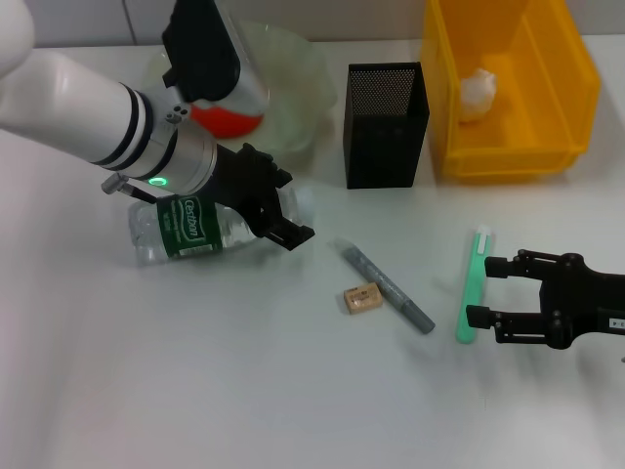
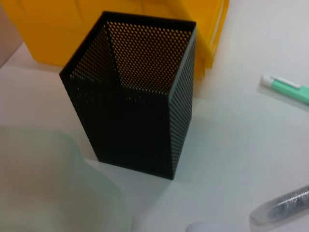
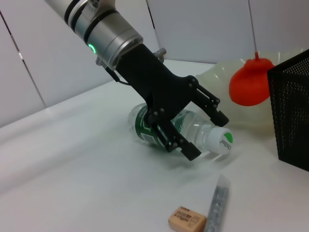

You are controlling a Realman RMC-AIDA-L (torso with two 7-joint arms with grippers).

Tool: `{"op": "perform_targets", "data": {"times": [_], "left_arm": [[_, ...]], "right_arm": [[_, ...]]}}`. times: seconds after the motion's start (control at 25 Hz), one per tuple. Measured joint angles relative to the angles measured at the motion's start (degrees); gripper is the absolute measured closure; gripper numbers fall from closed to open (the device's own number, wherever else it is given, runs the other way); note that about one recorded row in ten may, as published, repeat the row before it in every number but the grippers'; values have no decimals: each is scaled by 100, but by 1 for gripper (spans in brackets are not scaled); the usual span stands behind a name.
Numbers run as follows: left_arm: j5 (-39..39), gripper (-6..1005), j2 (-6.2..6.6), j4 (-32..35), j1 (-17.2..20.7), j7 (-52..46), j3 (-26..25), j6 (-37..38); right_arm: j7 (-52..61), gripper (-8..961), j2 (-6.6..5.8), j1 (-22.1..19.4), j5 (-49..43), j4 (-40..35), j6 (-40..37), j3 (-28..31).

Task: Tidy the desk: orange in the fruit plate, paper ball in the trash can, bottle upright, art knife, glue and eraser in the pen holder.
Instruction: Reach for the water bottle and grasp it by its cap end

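My left gripper's fingers reach down around the shoulder of the lying bottle, so my left gripper closes on the bottle next.
The bottle (image 1: pixel 186 231) (image 3: pixel 199 124) lies on its side on the white desk, cap towards the pen holder (image 1: pixel 386 125) (image 2: pixel 140 111). My left gripper (image 1: pixel 285 207) (image 3: pixel 205 133) is open, one finger on each side of the bottle's shoulder. The orange (image 1: pixel 229 119) (image 3: pixel 251 83) rests in the fruit plate (image 1: pixel 303 78) (image 3: pixel 219 75). The paper ball (image 1: pixel 477 94) lies in the trash can (image 1: pixel 508 147) (image 2: pixel 58 29). The eraser (image 1: pixel 361 299) (image 3: pixel 187 220) sits beside a grey stick (image 1: pixel 387 287) (image 3: pixel 217 205). My right gripper (image 1: pixel 488 291) is open beside a green stick (image 1: pixel 471 285) (image 2: pixel 289 89). Which stick is the art knife or the glue I cannot tell.
The pen holder stands between the fruit plate and the trash can at the back of the desk, with nothing seen inside it in the left wrist view. The left forearm (image 1: pixel 88 107) reaches in from the back left, partly covering the fruit plate.
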Motion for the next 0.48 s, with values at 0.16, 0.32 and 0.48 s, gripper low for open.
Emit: {"op": "perform_targets", "data": {"times": [0.16,0.32,0.48], "left_arm": [[132,179,-8,13,-41,-24,73,-18],[219,201,-13,14,-61,-30,90,-53],[264,434,-28,27,-69,-36,117,-80]], "right_arm": [[1,151,0,-4,6,0,0,0],[6,151,9,-5,6,0,-4,0],[12,151,13,-9,6,0,-7,0]]}}
